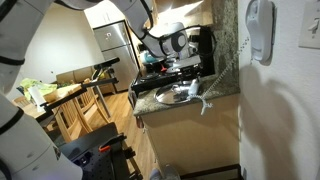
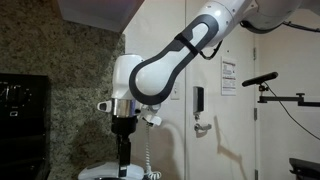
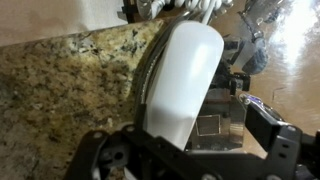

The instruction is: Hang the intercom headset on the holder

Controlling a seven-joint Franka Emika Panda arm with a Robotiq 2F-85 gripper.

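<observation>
The intercom headset (image 3: 185, 80) will be grabbed next around its middle with my gripper, and both its ends will stay free to hang on the holder.
The intercom headset (image 3: 185, 80) is a white handset lying on a steel bowl on the speckled granite counter (image 3: 60, 90). In the wrist view it runs up between my fingers. My gripper (image 3: 185, 140) stands open around its near end, with a gap between the right finger (image 3: 268, 130) and the handset. In an exterior view the gripper (image 2: 122, 150) points straight down just above the handset (image 2: 118, 172), with the coiled cord (image 2: 150, 160) beside it. The holder (image 1: 260, 28) is a white cradle high on the white wall, far from the gripper (image 1: 168, 62).
A steel bowl (image 1: 175, 95) sits on the counter near the cord (image 1: 225, 70), which runs up to the holder. A black appliance (image 1: 203, 50) stands behind the arm. A white switch plate (image 1: 310, 35) is next to the holder. Below the counter edge is wooden floor (image 3: 295, 60).
</observation>
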